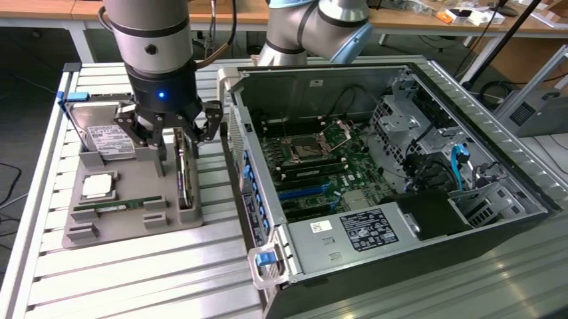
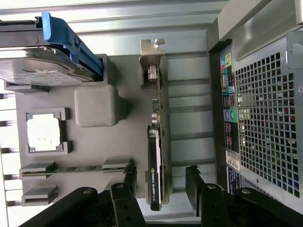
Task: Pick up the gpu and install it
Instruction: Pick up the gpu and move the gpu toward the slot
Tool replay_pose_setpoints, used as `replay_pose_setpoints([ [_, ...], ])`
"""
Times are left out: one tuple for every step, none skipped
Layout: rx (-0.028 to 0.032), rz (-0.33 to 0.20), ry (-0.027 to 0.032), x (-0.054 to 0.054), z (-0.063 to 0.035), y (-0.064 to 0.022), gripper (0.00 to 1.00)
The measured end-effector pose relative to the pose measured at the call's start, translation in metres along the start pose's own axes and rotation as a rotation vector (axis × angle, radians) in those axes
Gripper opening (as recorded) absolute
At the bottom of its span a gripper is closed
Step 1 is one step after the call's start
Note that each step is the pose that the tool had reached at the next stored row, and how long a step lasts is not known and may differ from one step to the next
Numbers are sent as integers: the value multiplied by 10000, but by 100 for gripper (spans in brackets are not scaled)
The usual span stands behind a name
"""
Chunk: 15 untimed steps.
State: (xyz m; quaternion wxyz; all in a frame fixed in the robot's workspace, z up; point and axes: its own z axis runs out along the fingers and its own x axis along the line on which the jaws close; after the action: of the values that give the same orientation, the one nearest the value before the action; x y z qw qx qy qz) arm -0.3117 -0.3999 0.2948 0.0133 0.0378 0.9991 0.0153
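The gripper's open fingers hover above the GPU's top edge (image 2: 154, 165), over the grey tray (image 2: 94, 142). A close now would miss the GPU, so my gripper comes down first.
The gpu (image 1: 185, 178) stands on its edge in a slot of the grey holder tray (image 1: 124, 229), to the exterior view's left of the open computer case (image 1: 382, 166). In the wrist view the gpu (image 2: 156, 142) appears edge-on, a dark card with a silver end bracket (image 2: 152, 61). My gripper (image 1: 177, 136) hangs just above it and is open. Its fingers (image 2: 129, 182) stand one on each side of the card's near end, with gaps to the card. Nothing is held in the gripper (image 2: 161, 182).
The tray also holds a hard drive with a blue frame (image 1: 105, 133), a processor (image 1: 96, 186) and a RAM stick (image 1: 120, 206). The case's motherboard (image 1: 320, 166) has blue slots (image 1: 302, 193). The case's rear panel (image 2: 265, 118) stands close beside the gpu.
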Motion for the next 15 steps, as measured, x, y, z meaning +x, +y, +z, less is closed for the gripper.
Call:
replay_pose_setpoints([
  [0, 0, 0, 0, 5, 0, 54],
  [0, 0, 0, 0, 10, 0, 54],
  [0, 0, 0, 0, 15, 0, 54],
  [0, 0, 0, 1, 20, 0, 54],
  [0, 1, 0, 1, 25, 1, 54],
  [0, 0, 0, 1, 30, 1, 54],
  [0, 0, 0, 1, 34, 1, 54],
  [0, 0, 0, 1, 40, 1, 54],
  [0, 0, 0, 1, 44, 1, 54],
  [0, 0, 0, 1, 49, 1, 54],
  [0, 0, 0, 1, 53, 1, 54],
  [0, 1, 0, 2, 57, 1, 54],
  [0, 0, 0, 2, 61, 1, 54],
  [0, 0, 0, 2, 66, 2, 54],
  [-1, 0, -1, 2, 72, 2, 54],
])
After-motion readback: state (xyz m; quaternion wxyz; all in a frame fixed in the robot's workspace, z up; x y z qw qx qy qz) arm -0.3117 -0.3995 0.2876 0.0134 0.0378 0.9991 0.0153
